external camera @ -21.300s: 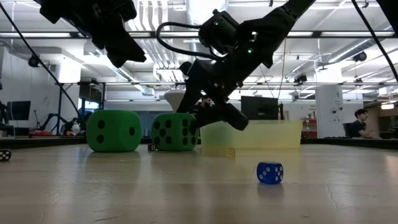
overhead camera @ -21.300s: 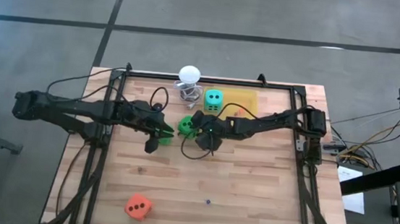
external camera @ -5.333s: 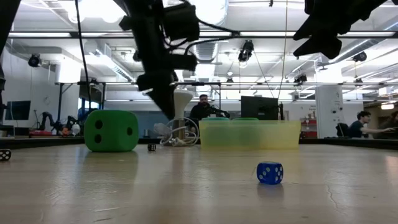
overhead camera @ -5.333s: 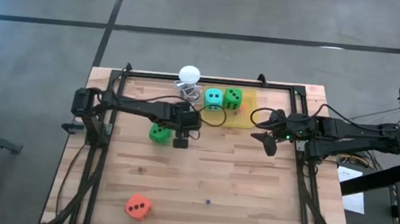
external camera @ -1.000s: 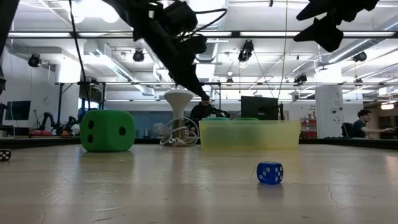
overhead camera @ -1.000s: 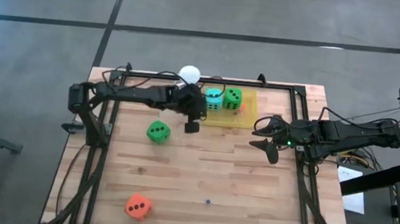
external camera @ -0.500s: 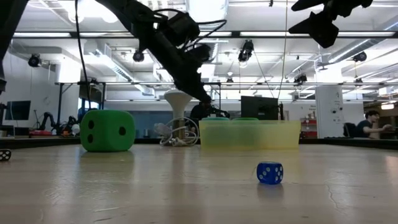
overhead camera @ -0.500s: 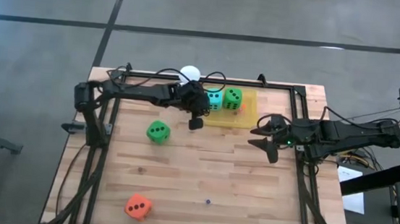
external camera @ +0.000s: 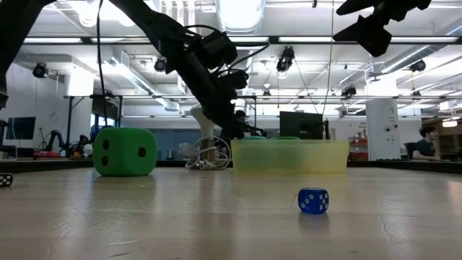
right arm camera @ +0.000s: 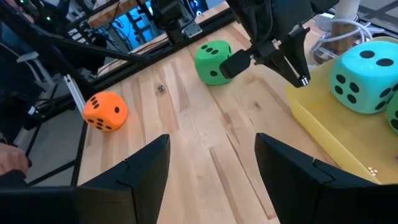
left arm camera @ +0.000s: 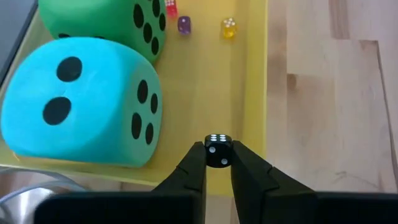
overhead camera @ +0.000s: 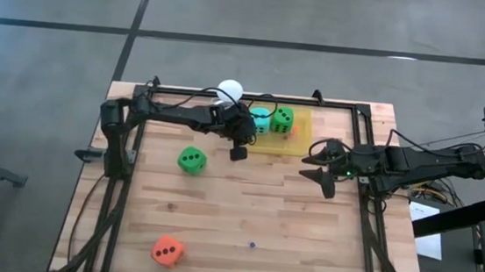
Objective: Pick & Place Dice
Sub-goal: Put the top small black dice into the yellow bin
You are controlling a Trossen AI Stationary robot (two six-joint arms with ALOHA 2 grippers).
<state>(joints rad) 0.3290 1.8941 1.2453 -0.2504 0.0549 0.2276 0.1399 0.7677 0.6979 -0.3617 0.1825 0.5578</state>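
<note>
The small black die (left arm camera: pixel 218 151) is inside the yellow tray's rim (left arm camera: pixel 255 93) in the left wrist view, so it is time for my left gripper to release it now.
My left gripper (overhead camera: pixel 239 151) hovers at the yellow tray's (overhead camera: pixel 301 132) near left corner, shut on a small black die (left arm camera: pixel 218 151). A teal die (overhead camera: pixel 261 120) and a green die (overhead camera: pixel 283 118) sit inside the tray, with three tiny dice (left arm camera: pixel 184 23) on the tray floor beside them. A second green die (overhead camera: pixel 191 159) and the orange-red die (overhead camera: pixel 167 251) rest on the wooden table. My right gripper (overhead camera: pixel 320 170) waits open over the table's right side, to the right of the tray. My left gripper pinches the small black die (left arm camera: pixel 218 142) between its two fingertips (left arm camera: pixel 194 169), one on each opposite side face. The fingers slant down from above. The die is lifted clear, its white-pipped face toward the wrist camera, over the tray's near edge.
A white lamp on a wooden base, with a coiled cable (overhead camera: pixel 230 91), stands just left of the tray at the far edge. A tiny blue die (external camera: pixel 313 200) lies on the near middle of the table. Black frame rails run along the table's left, right and far sides.
My left gripper has moved a good way toward the table's right and down toward the yellow tray's near left corner, having picked up the small black die from the table. One large green die has stayed in the tray.
</note>
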